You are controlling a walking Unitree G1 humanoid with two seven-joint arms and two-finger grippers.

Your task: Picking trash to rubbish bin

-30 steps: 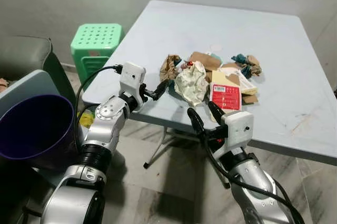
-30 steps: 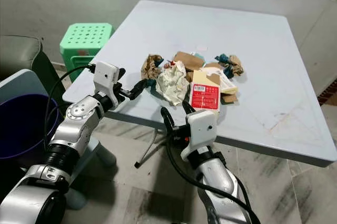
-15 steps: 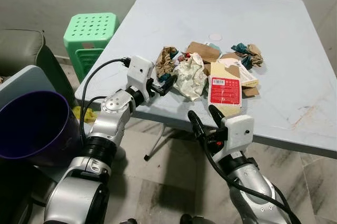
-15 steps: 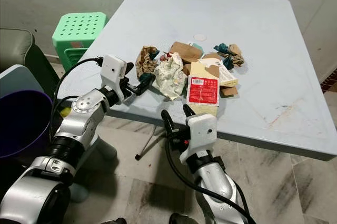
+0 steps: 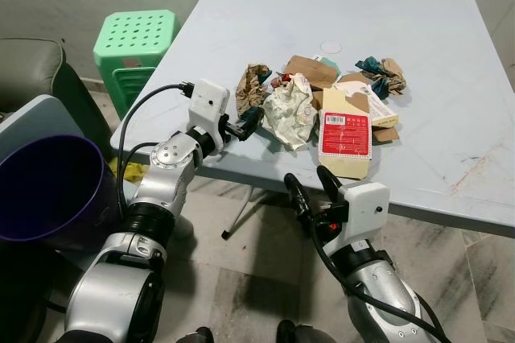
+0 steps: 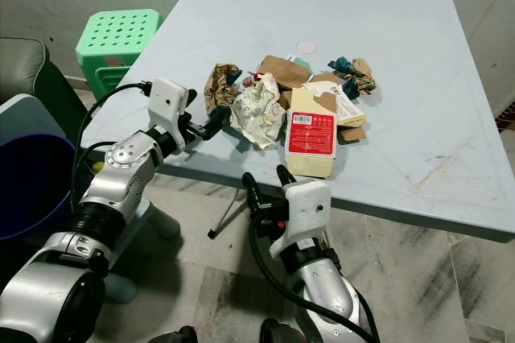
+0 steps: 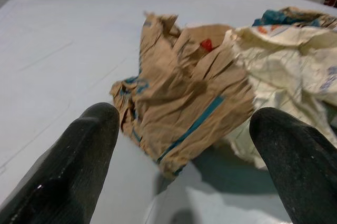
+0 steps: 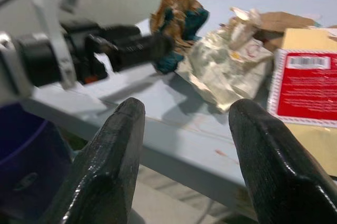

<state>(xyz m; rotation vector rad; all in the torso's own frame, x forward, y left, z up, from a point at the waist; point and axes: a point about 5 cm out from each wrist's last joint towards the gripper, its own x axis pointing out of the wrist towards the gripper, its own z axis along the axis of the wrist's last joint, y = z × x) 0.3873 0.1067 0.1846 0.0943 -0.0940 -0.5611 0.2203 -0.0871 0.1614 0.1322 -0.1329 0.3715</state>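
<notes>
My left gripper pinches the brown paper wad by its pointed front corner [image 5: 245, 109] next. The wad's corner sticks out free, while its bulk spreads wide against the white wrapper [image 5: 290, 111].
A heap of trash lies near the front edge of the pale blue table [image 5: 451, 53]: a crumpled brown paper wad [image 5: 254, 85], a crumpled white wrapper [image 5: 290, 111], a carton with a red label [image 5: 346, 135], a flat piece of brown cardboard [image 5: 310, 69] and a teal-and-brown wad [image 5: 382, 76]. My left gripper [image 5: 248, 123] is open at table height just in front of the brown paper wad [image 7: 184, 87], one finger [image 7: 89, 145] on each side of it, without touching. My right gripper [image 5: 310, 186] stands open a little above the table's front edge. The purple bin [image 5: 44, 190] is at my far left.
A green plastic stool [image 5: 133, 41] stands left of the table, with a dark grey seat [image 5: 32, 69] beyond the bin. A grey panel [image 5: 32, 121] rises behind the bin. Folding table legs [image 5: 241, 214] reach the tiled floor under the table.
The camera has shifted closer over the table. My left gripper has come in nearer to the brown paper wad. My right gripper stays open and now sits lower, a little above the table edge.
</notes>
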